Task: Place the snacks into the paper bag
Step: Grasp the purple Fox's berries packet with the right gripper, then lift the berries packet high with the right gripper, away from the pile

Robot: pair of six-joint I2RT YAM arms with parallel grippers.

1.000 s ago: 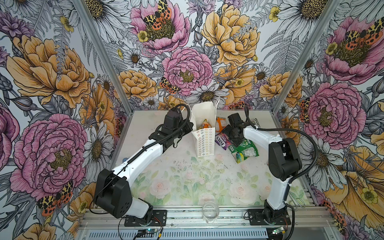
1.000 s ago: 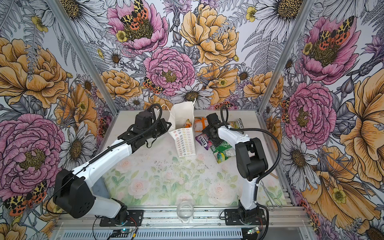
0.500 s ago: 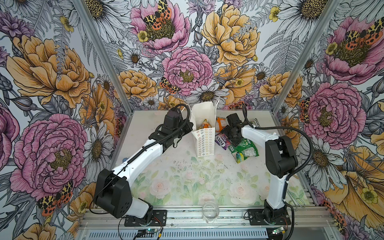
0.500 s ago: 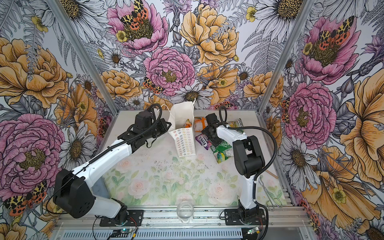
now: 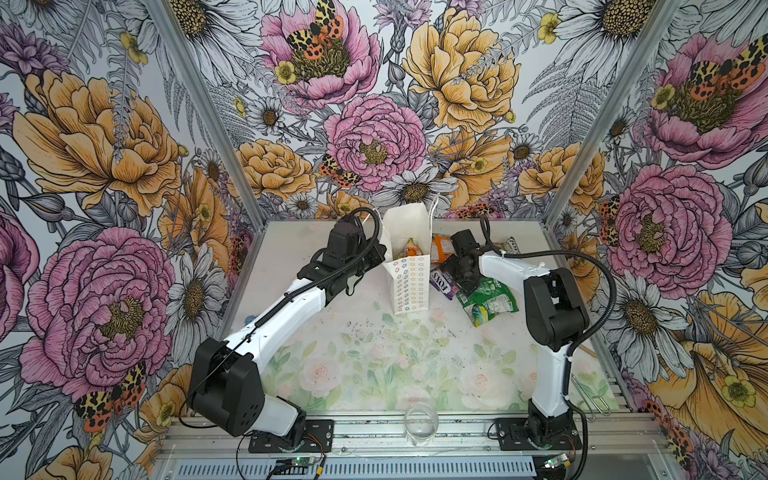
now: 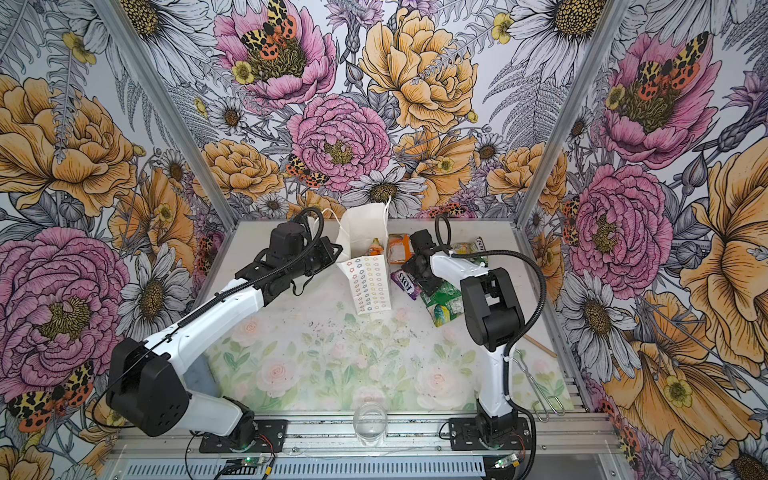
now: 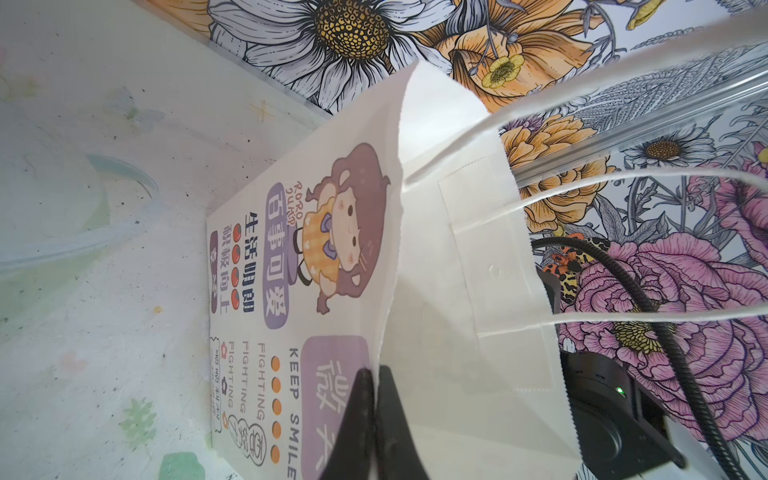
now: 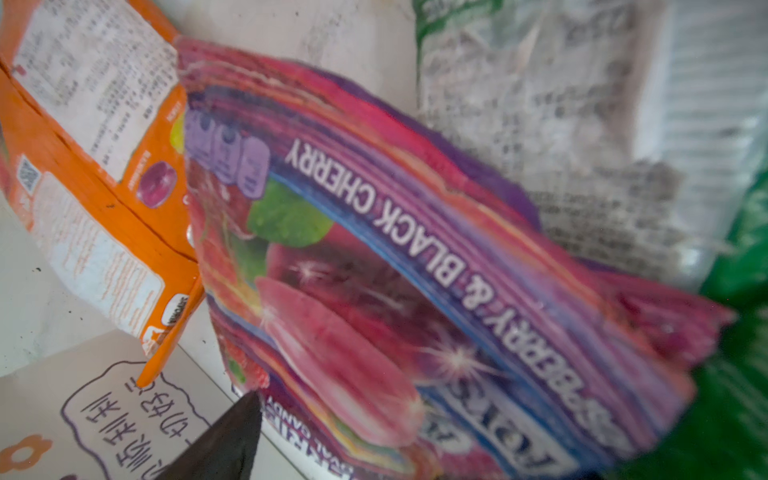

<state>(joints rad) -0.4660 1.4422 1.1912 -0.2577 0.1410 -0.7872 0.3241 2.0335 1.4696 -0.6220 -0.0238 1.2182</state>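
My one visible fingertip reaches down beside the purple packet's edge (image 5: 444, 281) (image 8: 374, 376), level with its side, so it is time to close my right gripper, which would catch it.
The white paper bag (image 5: 409, 282) (image 6: 370, 286) stands upright at the back middle, and an orange snack (image 5: 409, 249) shows inside it. My left gripper (image 7: 376, 376) (image 5: 380, 255) is shut on the bag's rim (image 7: 436, 249). Right of the bag lie a purple FOX'S packet (image 5: 442, 284) (image 8: 415, 270), an orange packet (image 5: 440, 247) (image 8: 104, 187) and a green packet (image 5: 490, 299) (image 6: 444, 303). My right gripper (image 5: 457, 276) (image 8: 415, 457) hangs low over the purple packet, open, its jaws astride it. Only one fingertip (image 8: 232, 436) shows.
Another packet (image 5: 509, 245) lies behind the right arm near the back wall. A clear glass (image 5: 420, 424) stands at the front edge. Wire tongs (image 5: 590, 395) and a wooden stick (image 5: 586, 350) lie at the front right. Patterned walls close in three sides.
The right arm's elbow has swung left and its gripper has settled closer onto the purple packet, jaws narrowing slightly. The left gripper and the bag have not moved.
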